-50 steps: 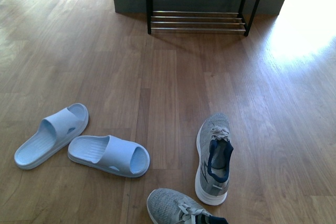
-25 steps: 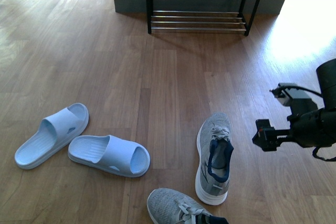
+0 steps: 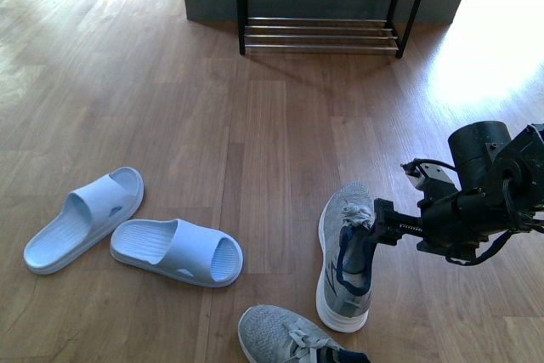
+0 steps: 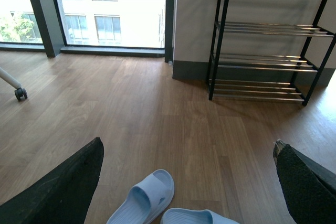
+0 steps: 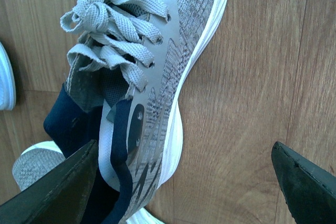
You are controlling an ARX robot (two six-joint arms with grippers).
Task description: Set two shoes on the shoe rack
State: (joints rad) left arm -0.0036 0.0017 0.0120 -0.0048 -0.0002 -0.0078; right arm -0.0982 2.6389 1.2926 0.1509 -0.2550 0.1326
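My right gripper grabs the sneaker by its navy collar next, to place it on the shoe rack.
Two grey knit sneakers lie on the wood floor: one points toward the rack, and the other is cut off at the near edge. Left of them lie two pale-blue slides. The shoe rack stands against the far wall. My right gripper hangs open just right of the first sneaker's collar. In the right wrist view that sneaker fills the left half of the frame, its collar beside one finger of the right gripper. My left gripper is open above the slides, with the rack beyond.
Bare wood floor stretches between the shoes and the rack. A grey wall base runs behind the rack. Tall windows and a caster wheel show in the left wrist view. A sunlit patch lies right of the rack.
My right arm came into the front view from the right and moved left and down, ending beside the grey sneaker. The shoes have not moved.
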